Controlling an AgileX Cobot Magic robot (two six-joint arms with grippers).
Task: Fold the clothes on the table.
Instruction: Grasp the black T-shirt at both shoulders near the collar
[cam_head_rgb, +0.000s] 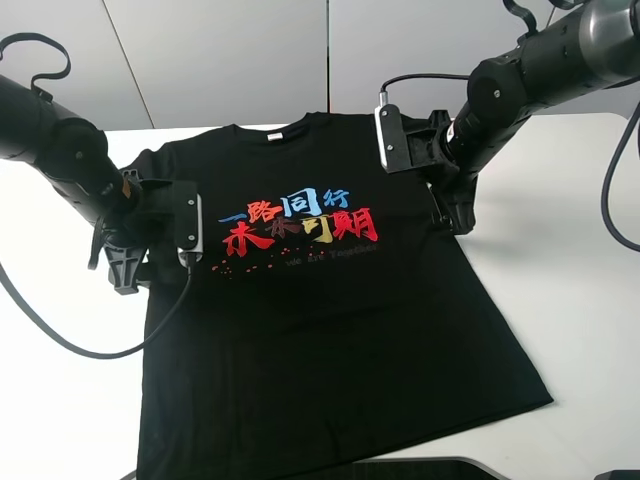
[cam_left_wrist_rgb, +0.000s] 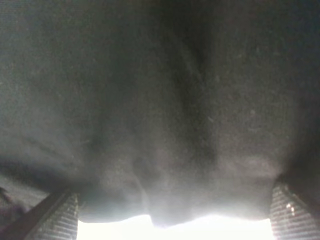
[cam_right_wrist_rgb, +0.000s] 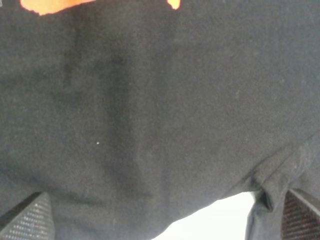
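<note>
My left gripper grabs the black T-shirt (cam_head_rgb: 320, 340) by its side edge near the sleeve (cam_head_rgb: 153, 291) next, to fold it across its chest characters.
The clothes are one black T-shirt (cam_head_rgb: 320, 340) lying flat and chest-up on the white table (cam_head_rgb: 570, 260), collar at the far side, with red, blue and yellow characters (cam_head_rgb: 300, 225) across the chest. My left gripper (cam_head_rgb: 125, 268) is down at the shirt's left sleeve edge. It is open, fingers (cam_left_wrist_rgb: 52, 220) wide apart over the black cloth (cam_left_wrist_rgb: 160, 100). My right gripper (cam_head_rgb: 455, 215) is low at the shirt's right side below the sleeve, also open, its fingers (cam_right_wrist_rgb: 27, 220) spread over the fabric (cam_right_wrist_rgb: 165, 115) near the sleeve seam.
Grey wall panels (cam_head_rgb: 230, 50) stand behind the table. Black cables (cam_head_rgb: 70, 340) loop from the left arm across the tabletop, and another (cam_head_rgb: 615, 190) hangs at the right. A dark object (cam_head_rgb: 400, 470) sits at the near edge.
</note>
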